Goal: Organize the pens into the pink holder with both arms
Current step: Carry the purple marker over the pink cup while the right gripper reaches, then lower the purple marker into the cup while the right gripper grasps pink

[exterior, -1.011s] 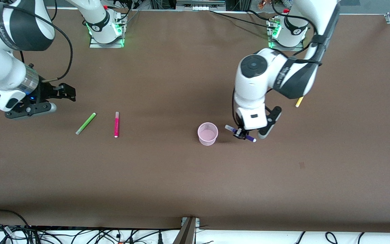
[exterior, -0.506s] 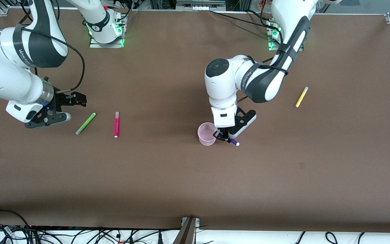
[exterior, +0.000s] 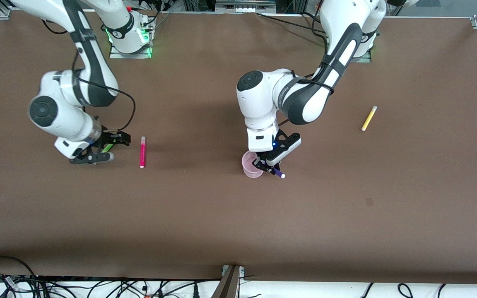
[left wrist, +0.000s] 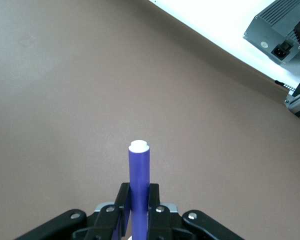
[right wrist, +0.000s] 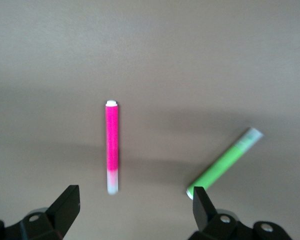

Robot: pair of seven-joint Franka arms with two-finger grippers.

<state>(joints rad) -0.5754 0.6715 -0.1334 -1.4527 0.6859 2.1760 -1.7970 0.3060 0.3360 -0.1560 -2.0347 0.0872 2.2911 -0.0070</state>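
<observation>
My right gripper picks up the magenta pen by its magenta body [exterior: 143, 153] next, to stand that pen in the pink holder [exterior: 247, 166].
My left gripper [exterior: 268, 169] is shut on the dark purple pen [exterior: 279, 173] and hangs over the rim of the pink holder [exterior: 247, 166], partly hiding it. In the left wrist view the purple pen [left wrist: 139, 167] sticks out from between the fingers [left wrist: 153, 200]. My right gripper [exterior: 113, 147] is open and low over the light green pen [exterior: 107, 148], which shows only in part. The magenta pen [exterior: 142, 152] lies beside it, toward the holder. The right wrist view shows the magenta pen [right wrist: 111, 145] and the green pen [right wrist: 225, 162] ahead of the open fingers [right wrist: 67, 202]. The yellow pen [exterior: 368, 118] lies toward the left arm's end.
The brown table [exterior: 238, 231] is bare between the holder and the edge nearest the front camera. Cables and a metal post [exterior: 228, 283] lie just off that edge. The arm bases [exterior: 128, 37] stand along the edge farthest from the front camera.
My left gripper has carried the purple pen sideways to the pink holder's rim. The right arm has come down over the green pen.
</observation>
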